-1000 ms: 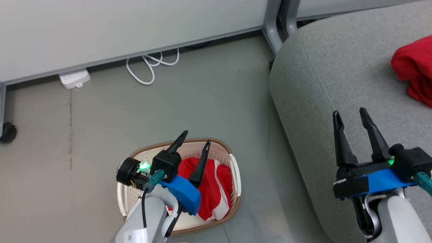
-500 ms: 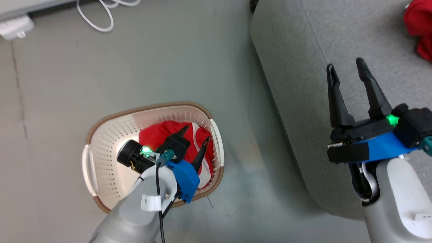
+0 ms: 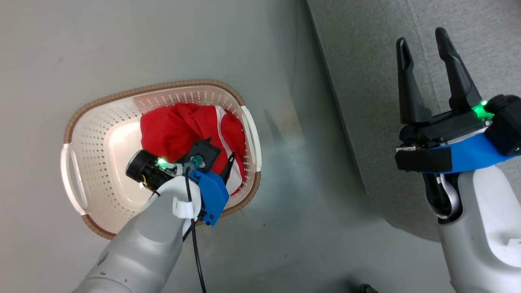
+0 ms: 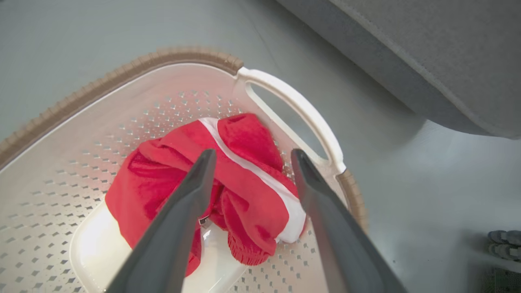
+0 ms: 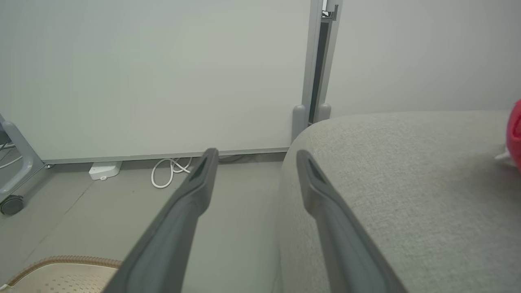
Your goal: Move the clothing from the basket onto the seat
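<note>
Next, my left gripper grabs the raised red fold [image 3: 215, 136] beside the clothing's white stripe, since the rest lies slumped and slack in the basket.
The cream basket [image 3: 154, 86] with a brown rim stands on the floor left of the grey seat [image 3: 366, 61]. Red clothing [image 3: 175, 126] with a white stripe lies bunched in its right half. My left gripper [image 3: 222, 148] is open above the basket and points down at the clothing. In the left wrist view its fingers [image 4: 253, 152] straddle a fold of the clothing [image 4: 244, 191] near the basket's handle [image 4: 293, 106]; I cannot tell if they touch it. My right gripper [image 3: 421, 36] hangs open and empty over the seat's edge. Another red garment [image 5: 515, 134] lies on the seat [image 5: 407, 171].
In the right wrist view, a white cable [image 5: 169, 173] and a power strip [image 5: 103, 170] lie along the pale wall panel, by a grey metal post [image 5: 311, 81]. A caster wheel [image 5: 10, 204] stands at the far left. Bare grey floor [image 3: 293, 228] separates basket and seat.
The head camera has tilted down, shifting the whole picture. My left gripper has gone lower into the basket, closer to the clothing. The right gripper has shifted toward the top of the head picture, still open.
</note>
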Tool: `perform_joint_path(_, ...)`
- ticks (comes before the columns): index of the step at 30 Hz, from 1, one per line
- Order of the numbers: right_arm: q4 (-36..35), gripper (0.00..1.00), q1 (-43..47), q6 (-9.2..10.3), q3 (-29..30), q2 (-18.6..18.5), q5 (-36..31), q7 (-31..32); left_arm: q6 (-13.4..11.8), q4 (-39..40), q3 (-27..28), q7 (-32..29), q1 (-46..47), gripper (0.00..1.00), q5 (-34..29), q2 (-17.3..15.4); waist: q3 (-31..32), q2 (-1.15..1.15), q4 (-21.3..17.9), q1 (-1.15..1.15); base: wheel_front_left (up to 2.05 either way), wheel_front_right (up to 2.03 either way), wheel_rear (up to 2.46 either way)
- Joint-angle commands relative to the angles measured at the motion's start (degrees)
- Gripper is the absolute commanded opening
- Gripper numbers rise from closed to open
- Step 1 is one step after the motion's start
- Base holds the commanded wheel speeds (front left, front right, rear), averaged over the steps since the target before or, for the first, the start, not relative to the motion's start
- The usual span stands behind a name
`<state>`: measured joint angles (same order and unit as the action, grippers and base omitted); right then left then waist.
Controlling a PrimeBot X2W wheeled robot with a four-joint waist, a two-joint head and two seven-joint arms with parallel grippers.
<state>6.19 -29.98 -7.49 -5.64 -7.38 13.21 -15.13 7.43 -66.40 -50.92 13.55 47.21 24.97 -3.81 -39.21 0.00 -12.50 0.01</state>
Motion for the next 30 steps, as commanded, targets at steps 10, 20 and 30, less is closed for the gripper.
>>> perform_joint_path(10,-1.5,1.0,-3.47,-0.01,0.05,-0.53,0.34,-0.02,0.03,-2.06,-4.75,-5.31,4.34,1.0,7.24,-0.91,-6.55,0.0,-0.56,-0.01,0.0,0.0,0.0)
perform_joint_path(20,-2.72,1.0,-5.34,-0.01,-0.06,-0.38,0.53,-0.02,0.04,-2.66,-9.06,-7.96,7.12,1.0,11.69,-1.65,-11.04,0.0,-1.02,-0.01,0.0,0.0,0.0)
perform_joint_path(30,-3.4,1.0,-5.83,-0.01,0.17,-0.16,0.4,-0.02,0.04,-3.85,-12.28,-7.79,9.54,1.0,14.12,-1.48,-13.88,0.0,-1.51,-0.01,0.0,0.0,0.0)
